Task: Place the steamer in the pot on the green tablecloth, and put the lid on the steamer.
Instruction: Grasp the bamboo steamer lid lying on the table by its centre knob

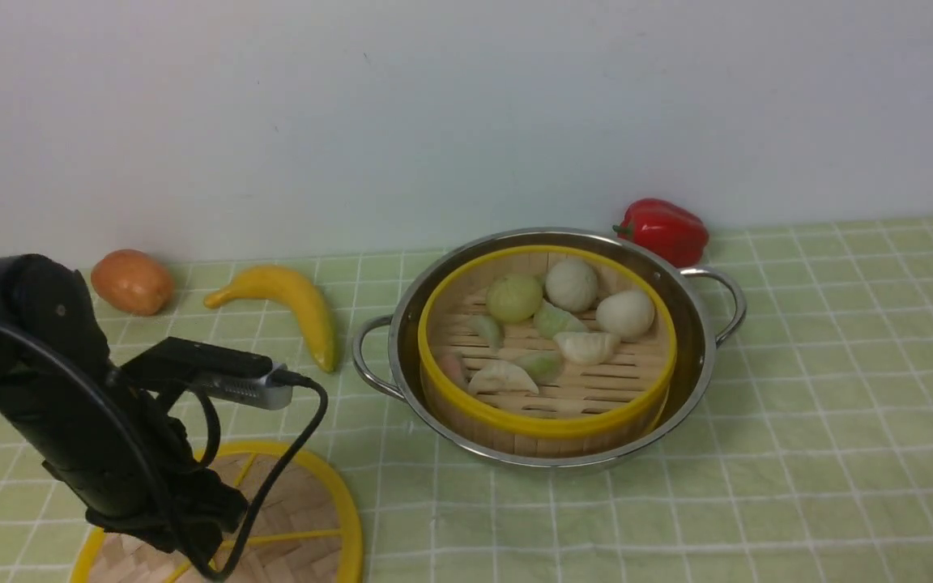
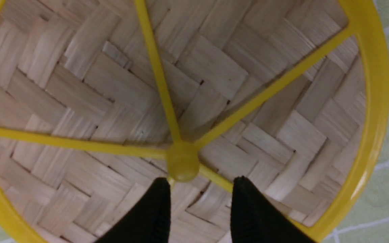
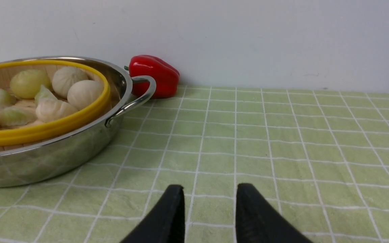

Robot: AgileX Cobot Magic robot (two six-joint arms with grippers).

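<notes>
The lid's woven disc is too wide for my open fingers, so my left gripper will lift its narrow yellow hub next.
The steamer, a bamboo-slat basket with a yellow rim holding toy dumplings and buns, sits inside the shiny steel pot on the green tablecloth. The lid, a woven disc with yellow spokes, lies flat on the cloth at the front left. My left gripper hangs open just over the lid, its fingertips straddling a spoke beside the hub. My right gripper is open over bare cloth to the right of the pot, with nothing between its fingers. The right arm is out of the front view.
A yellow banana and an orange-brown round fruit lie at the back left by the wall. A red bell pepper sits behind the pot's right handle. A white wall bounds the far side.
</notes>
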